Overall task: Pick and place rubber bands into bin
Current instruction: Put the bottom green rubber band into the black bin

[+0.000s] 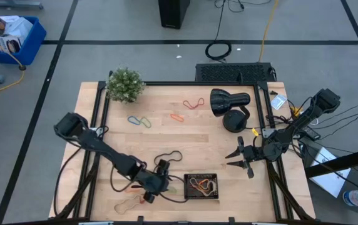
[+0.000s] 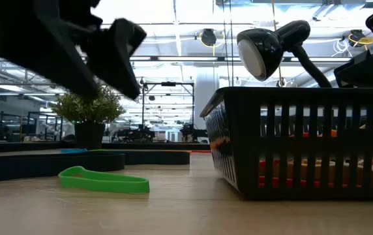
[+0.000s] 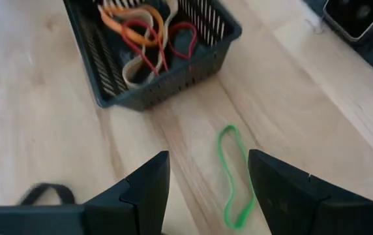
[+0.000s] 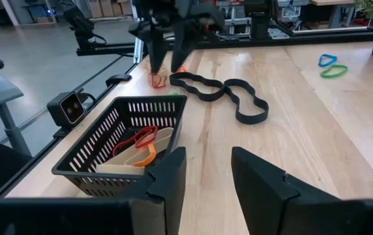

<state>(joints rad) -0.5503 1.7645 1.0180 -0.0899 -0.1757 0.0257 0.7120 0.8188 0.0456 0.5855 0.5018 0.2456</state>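
Note:
Next, my left gripper grabs the green rubber band by one side of its loop [image 3: 237, 176] to put the rubber band into the bin [image 3: 154, 49].
The bin [image 1: 201, 186], a small black slotted tray near the table's front edge, holds orange, red and tan rubber bands [image 3: 144, 32]. A green rubber band [image 3: 235, 176] lies flat on the wood just left of the bin. My left gripper [image 3: 206, 196] hovers open above it, slanting down, one finger on each side, touching nothing. Beside it lie a long black loop [image 4: 219, 91], a red band [image 4: 157, 79] and a tan band [image 1: 129, 203]. More bands [image 1: 193, 103] lie farther back. My right gripper [image 1: 238, 156] waits open right of the bin.
A black desk lamp [image 1: 229, 103] stands at the back right and a small potted plant [image 1: 125, 84] at the back left corner. A black frame rail [image 1: 166, 83] runs around the table top. Bare wood lies in the table's middle.

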